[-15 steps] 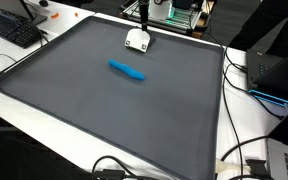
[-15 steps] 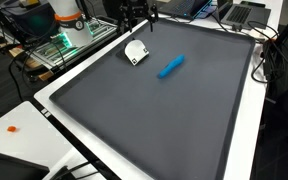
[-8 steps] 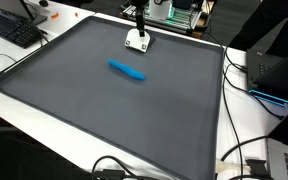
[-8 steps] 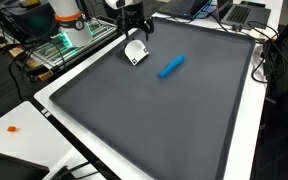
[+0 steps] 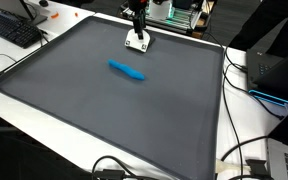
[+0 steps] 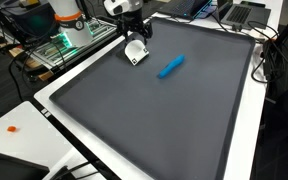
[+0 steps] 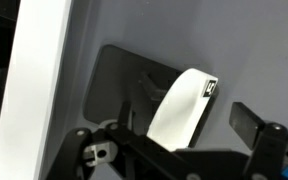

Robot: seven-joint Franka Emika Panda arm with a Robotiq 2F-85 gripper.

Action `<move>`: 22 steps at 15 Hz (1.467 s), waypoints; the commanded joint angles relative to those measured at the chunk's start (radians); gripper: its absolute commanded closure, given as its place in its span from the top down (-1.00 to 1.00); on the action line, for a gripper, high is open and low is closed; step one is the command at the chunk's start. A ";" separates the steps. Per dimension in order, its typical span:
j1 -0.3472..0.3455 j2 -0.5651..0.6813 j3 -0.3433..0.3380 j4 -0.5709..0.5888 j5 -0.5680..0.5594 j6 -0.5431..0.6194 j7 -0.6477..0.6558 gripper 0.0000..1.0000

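Note:
The white object's long sides are at an angle to my fingers over the black block, so my gripper needs to turn and go down about 2 cm before it closes on the white object.
A small white object with a black label rests on a black block on the dark grey mat near the mat's far edge; the white object shows in both exterior views. My gripper hangs just above it, fingers pointing down, as both exterior views show. In the wrist view the white object sits between my open jaws, and one dark finger shows to its right. I cannot tell whether the fingers touch it. A blue marker-like object lies apart near the mat's middle.
A black keyboard lies beyond one corner of the mat. Electronics with green light stand behind the arm. A laptop and cables lie along the mat's side. A small orange piece rests on the white table.
My gripper has come down toward the white object and now sits just over it. The white object and the blue object have not moved.

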 commanded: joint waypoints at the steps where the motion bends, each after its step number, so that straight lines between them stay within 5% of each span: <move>1: 0.022 0.016 -0.015 -0.009 0.028 0.054 0.024 1.00; 22: 0.038 0.102 -0.034 -0.003 0.030 0.249 0.206 0.91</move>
